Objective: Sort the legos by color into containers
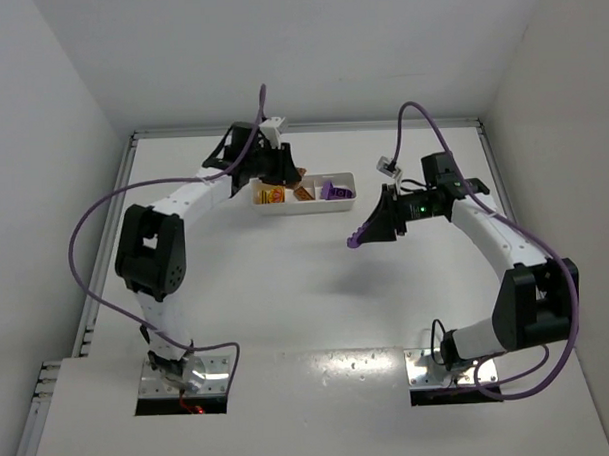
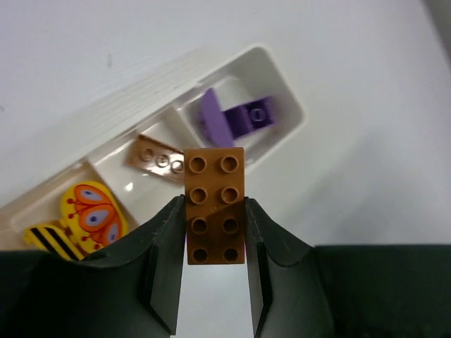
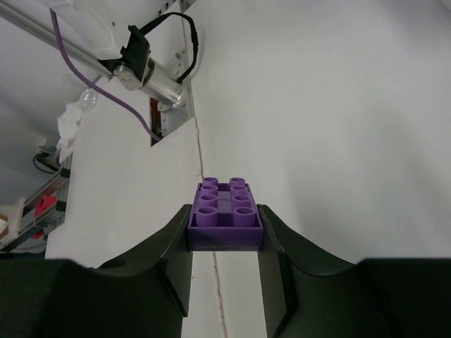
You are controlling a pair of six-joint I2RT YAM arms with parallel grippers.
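Note:
I should first lower the brick about 8 cm and move it about 2 cm outward into the middle section, because it is high above that section's edge and would end on the tray's side if my left gripper opened now.
The white three-compartment tray [image 1: 306, 210] lies at the table's back centre. Its left compartment holds yellow printed pieces [image 2: 88, 215], the middle one an orange plate [image 2: 158, 158], the right one purple legos [image 2: 236, 120]. My left gripper [image 2: 215, 211] is shut on an orange eight-stud brick [image 2: 215, 204], hovering over the tray by the middle compartment. My right gripper [image 3: 225, 229] is shut on a purple eight-stud brick [image 3: 225, 211], held in the air in front of the tray [image 1: 355, 239].
White walls close in the table on the left, back and right. A raised white panel [image 1: 320, 388] with both arm bases runs along the near edge. Purple cables [image 1: 85, 246] loop beside each arm.

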